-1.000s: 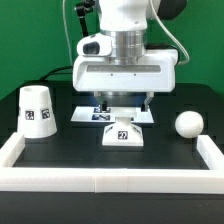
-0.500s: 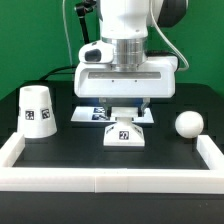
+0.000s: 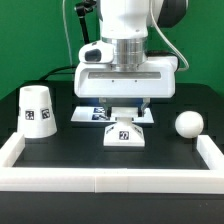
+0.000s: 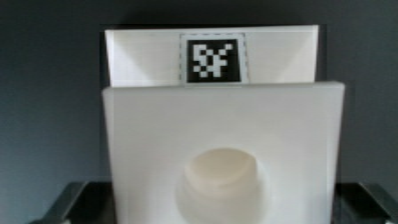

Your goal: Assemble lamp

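Note:
The held lamp base is mid-table and must move about 17 cm across, to the white rim's corner near the round white bulb, before release.
The lamp base, a low sloped white square with a tag on its front, sits on the black table at the centre. My gripper stands straight above it, one finger on each side of it. In the wrist view the base fills the picture, with a round socket hole in its middle. The dark fingers lie flush against both of its side edges. The cone shade stands at the exterior view's left. The ball-topped bulb lies at the exterior view's right.
The marker board lies flat just behind the base, partly under my hand. A raised white rim frames the black table along the front and both sides. A green wall stands behind.
One second ago my hand looked slightly wider and sat a touch more to the exterior view's left. It has stayed still for the last half second. Shade and bulb have not moved.

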Controlling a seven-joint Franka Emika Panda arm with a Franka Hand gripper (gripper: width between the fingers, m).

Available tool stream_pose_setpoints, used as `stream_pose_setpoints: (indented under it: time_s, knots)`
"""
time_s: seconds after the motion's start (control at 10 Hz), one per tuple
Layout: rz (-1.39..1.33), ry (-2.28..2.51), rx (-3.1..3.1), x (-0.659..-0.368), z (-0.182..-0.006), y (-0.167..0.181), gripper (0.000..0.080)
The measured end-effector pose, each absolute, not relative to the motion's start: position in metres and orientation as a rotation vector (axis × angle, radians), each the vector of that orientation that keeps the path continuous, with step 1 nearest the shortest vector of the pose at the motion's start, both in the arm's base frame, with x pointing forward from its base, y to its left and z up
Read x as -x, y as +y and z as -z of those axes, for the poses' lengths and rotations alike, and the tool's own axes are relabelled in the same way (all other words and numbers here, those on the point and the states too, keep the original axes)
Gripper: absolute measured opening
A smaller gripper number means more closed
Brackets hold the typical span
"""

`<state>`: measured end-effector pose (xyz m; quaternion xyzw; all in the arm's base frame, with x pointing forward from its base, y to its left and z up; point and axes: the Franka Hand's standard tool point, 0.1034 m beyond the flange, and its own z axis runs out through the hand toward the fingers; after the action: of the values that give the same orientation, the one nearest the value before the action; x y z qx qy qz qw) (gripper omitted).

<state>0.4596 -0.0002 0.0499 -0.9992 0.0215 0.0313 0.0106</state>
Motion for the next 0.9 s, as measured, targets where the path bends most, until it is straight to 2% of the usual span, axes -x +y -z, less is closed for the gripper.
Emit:
stream_pose_setpoints:
  time_s: [0.4,0.9]
  knots:
    - [-0.051,0.021,3.118,-0.488,-0.050,0.012,0.0535]
    - [0.055,-0.017,3.107,-0.550,-0.051,0.039,0.0537]
